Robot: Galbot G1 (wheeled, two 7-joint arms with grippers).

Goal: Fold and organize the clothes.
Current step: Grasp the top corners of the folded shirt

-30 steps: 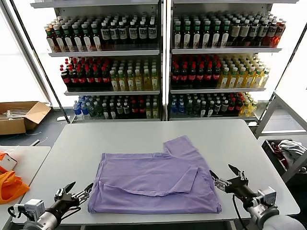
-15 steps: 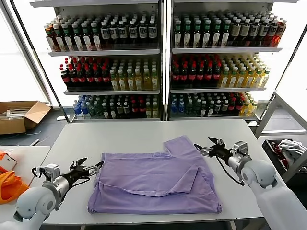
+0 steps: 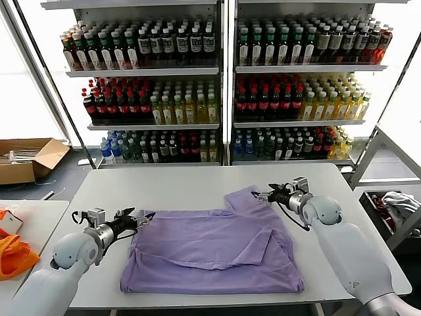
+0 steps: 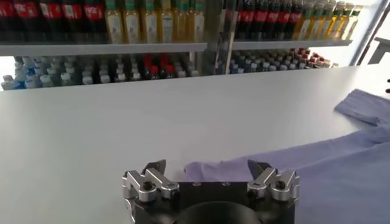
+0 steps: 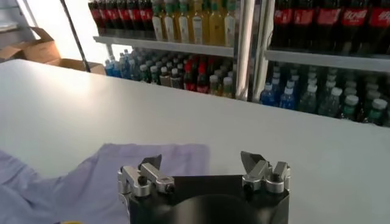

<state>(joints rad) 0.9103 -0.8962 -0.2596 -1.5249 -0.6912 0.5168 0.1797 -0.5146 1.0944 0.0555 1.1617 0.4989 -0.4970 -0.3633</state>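
The lavender T-shirt needs to be folded neatly on the tabletop, so my left gripper should next grab it by its folded edge's corner (image 3: 146, 216) (image 4: 198, 170).
The clothes are one lavender T-shirt (image 3: 210, 247), lying partly folded on the grey table (image 3: 164, 187), with one sleeve (image 3: 248, 199) sticking out toward the far right. My left gripper (image 3: 141, 217) is open and low at the shirt's far-left corner. In the left wrist view that corner (image 4: 204, 169) lies just ahead between the spread fingers of the gripper (image 4: 207, 168). My right gripper (image 3: 263, 195) is open at the sleeve's far edge. The right wrist view shows the sleeve (image 5: 91, 182) just beyond and partly under that gripper (image 5: 201, 161). Neither gripper holds anything.
Shelves of bottles (image 3: 223, 85) stand behind the table. A cardboard box (image 3: 26, 158) sits on the floor at the far left. An orange bag (image 3: 13, 253) lies on a side table to the left. A white-and-grey cloth (image 3: 398, 204) sits in a bin at the right.
Both arms have swung from the table's front edge up to the shirt's far side: the left to the far-left corner, the right to the sleeve. The shirt has not moved.
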